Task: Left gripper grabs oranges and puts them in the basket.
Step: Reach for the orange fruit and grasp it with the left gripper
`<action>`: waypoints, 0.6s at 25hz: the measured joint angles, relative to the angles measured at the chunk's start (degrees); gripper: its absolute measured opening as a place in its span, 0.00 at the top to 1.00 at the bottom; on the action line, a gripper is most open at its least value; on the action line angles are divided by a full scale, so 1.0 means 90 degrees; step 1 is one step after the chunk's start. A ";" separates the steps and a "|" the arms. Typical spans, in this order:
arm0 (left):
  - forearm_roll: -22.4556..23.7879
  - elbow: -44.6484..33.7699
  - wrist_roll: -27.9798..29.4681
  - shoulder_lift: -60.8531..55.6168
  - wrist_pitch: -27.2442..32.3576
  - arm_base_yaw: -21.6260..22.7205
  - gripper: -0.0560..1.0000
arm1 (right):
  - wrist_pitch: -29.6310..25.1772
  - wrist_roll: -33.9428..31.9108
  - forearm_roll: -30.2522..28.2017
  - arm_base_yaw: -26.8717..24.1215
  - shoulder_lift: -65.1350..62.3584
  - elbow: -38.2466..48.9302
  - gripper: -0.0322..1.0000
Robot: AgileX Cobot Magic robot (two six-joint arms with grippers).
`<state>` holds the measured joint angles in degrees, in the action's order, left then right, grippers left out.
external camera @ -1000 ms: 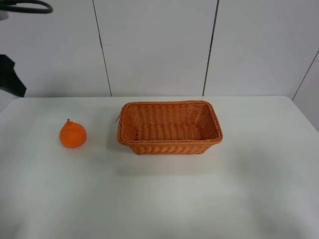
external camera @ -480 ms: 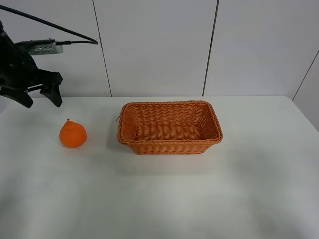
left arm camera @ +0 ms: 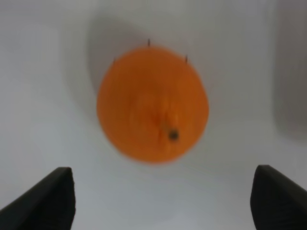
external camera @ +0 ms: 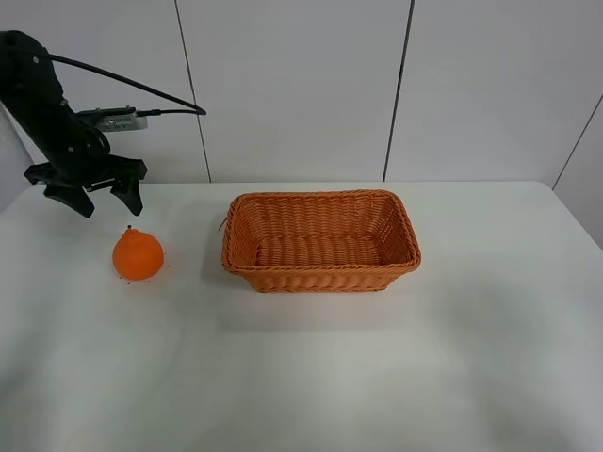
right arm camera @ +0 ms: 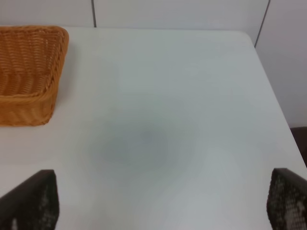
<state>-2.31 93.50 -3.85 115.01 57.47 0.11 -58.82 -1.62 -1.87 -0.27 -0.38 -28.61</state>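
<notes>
I will next grab the orange by its stemmed knob (external camera: 131,234) with my left gripper, so that I can put it in the wicker basket (external camera: 321,241).
The orange (external camera: 138,254) sits on the white table at the left, knob and dark stem up. It fills the middle of the left wrist view (left arm camera: 152,103). My left gripper (external camera: 105,203) hangs open just above and behind it, apart from it; its two fingertips (left arm camera: 45,199) show wide apart in the left wrist view. The wicker basket (external camera: 321,241) stands empty in the middle of the table, to the right of the orange. My right gripper (right arm camera: 158,203) is open over the right part of the table; it does not show in the high view.
A white panelled wall (external camera: 301,85) stands behind the table. The table's right edge (right arm camera: 276,96) runs close to the right gripper. The basket's corner (right arm camera: 29,72) shows in the right wrist view.
My left arm has come in from the upper left and moved right and down, so that the open gripper now hangs over the orange. The orange and basket have not moved.
</notes>
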 joint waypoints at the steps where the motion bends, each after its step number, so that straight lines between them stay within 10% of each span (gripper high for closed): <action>1: -0.0033 0.0141 -0.0006 0.0128 0.0039 0.0000 0.14 | 0.0000 0.0000 0.0000 0.0000 0.0000 0.0000 0.30; 15: -0.0070 0.0655 -0.0054 0.1060 0.0189 0.0000 0.14 | 0.0000 0.0000 0.0000 0.0000 0.0000 0.0000 0.30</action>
<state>-2.94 99.40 -4.33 124.55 59.17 0.11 -58.82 -1.62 -1.87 -0.27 -0.38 -28.61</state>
